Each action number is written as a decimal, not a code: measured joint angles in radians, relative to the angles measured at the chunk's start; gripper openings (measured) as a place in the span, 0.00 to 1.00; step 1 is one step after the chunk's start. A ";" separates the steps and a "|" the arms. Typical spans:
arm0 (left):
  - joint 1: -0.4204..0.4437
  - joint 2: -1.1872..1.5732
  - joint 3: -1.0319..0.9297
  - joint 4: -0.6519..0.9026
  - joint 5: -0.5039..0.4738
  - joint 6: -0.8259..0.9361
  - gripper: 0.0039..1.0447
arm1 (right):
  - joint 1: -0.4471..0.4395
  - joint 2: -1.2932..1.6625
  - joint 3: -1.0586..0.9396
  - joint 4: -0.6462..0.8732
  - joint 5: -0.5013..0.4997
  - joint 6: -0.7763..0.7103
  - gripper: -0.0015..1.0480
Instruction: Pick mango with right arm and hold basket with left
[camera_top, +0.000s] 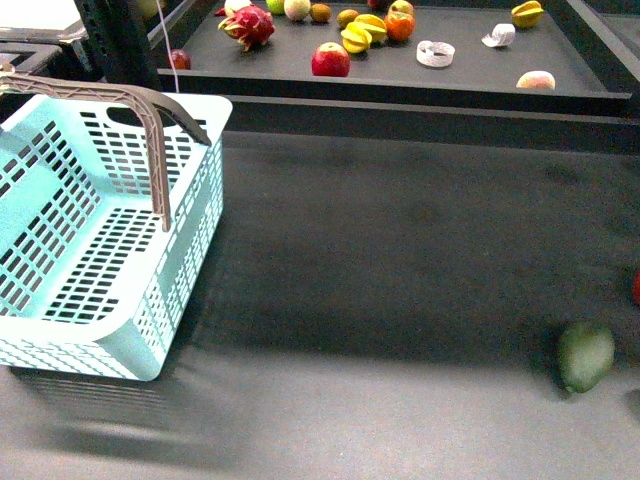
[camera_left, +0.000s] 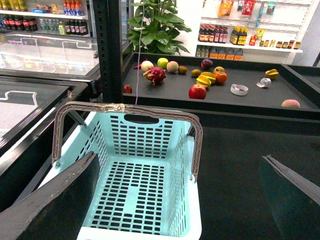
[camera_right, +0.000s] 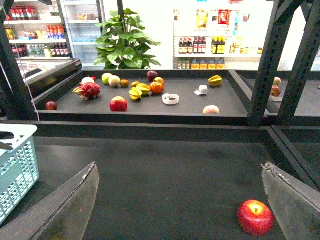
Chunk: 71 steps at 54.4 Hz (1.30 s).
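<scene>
I should grab the basket's grey-brown handle with my left gripper next, so the basket is held steady while the mango gets picked.
The pale-blue basket (camera_top: 100, 352) stands at the left of the dark table, its two grey-brown handles (camera_top: 150, 105) raised together. In the left wrist view my left gripper (camera_left: 179, 157) is open above the basket's (camera_left: 145, 234) near right wall, one finger over its inside, the other over the table. A dull dark-green oval fruit that looks like the mango (camera_top: 372, 24) lies on the table at the front right, out of both wrist views (camera_left: 209, 75) (camera_right: 144, 88). My right gripper (camera_right: 179, 165) is open and empty over bare table, far from it. Neither arm shows in the front view.
A dull dark-green fruit (camera_top: 585, 355) lies on the table at the front right. A red apple (camera_right: 255, 217) lies next to one right finger. The back shelf (camera_top: 470, 75) holds a dragon fruit (camera_top: 248, 25), a red apple (camera_top: 330, 61), starfruit and other fruit behind a raised edge.
</scene>
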 joint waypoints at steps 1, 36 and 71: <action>0.000 0.000 0.000 0.000 0.000 0.000 0.95 | 0.000 0.000 0.000 0.000 0.000 0.000 0.92; 0.000 0.000 0.000 0.000 0.000 0.000 0.95 | 0.000 0.000 0.000 0.000 0.000 0.000 0.92; -0.087 1.521 0.256 0.988 -0.204 -0.594 0.95 | 0.000 0.000 0.000 0.000 0.000 0.000 0.92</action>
